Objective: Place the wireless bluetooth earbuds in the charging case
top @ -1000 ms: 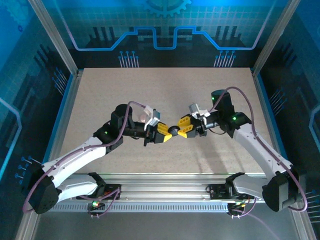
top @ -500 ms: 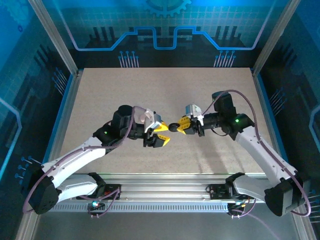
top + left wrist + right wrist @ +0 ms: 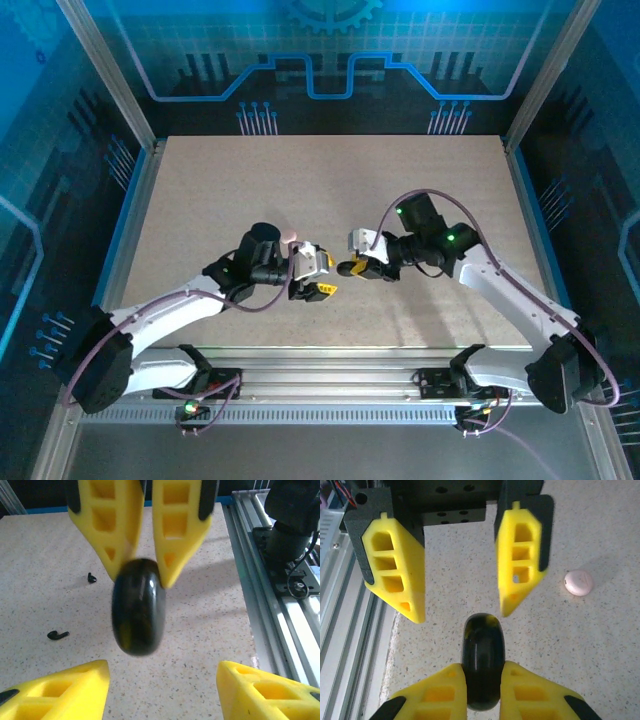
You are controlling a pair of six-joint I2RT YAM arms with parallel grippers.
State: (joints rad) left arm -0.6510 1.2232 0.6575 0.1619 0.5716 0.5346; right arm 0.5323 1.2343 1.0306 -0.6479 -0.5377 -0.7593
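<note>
The left gripper reaches the black charging case (image 3: 138,607) next and grabs its loose end (image 3: 137,633), which leaves the opposite end free to insert the earbuds.
My right gripper (image 3: 483,669) is shut on the black charging case (image 3: 481,666), a glossy round pebble held on edge well above the table. In the top view the right gripper (image 3: 349,268) holds it mid-table. My left gripper (image 3: 163,666) stands open facing the case (image 3: 138,607), a short gap away, with nothing between its fingers (image 3: 397,575). From above, the left gripper (image 3: 327,275) is just left of the case. Two black earbuds (image 3: 91,577) (image 3: 58,635) lie on the table beyond the case in the left wrist view.
A pink round case (image 3: 578,582) lies on the speckled table, past the left gripper, and shows as a pinkish spot (image 3: 290,238) by the left wrist. The aluminium rail (image 3: 260,575) runs along the table's near edge, well clear of both grippers.
The left gripper has opened and let go of the black case, backing off slightly. The right gripper keeps hold of the case and has shifted left and a little nearer.
</note>
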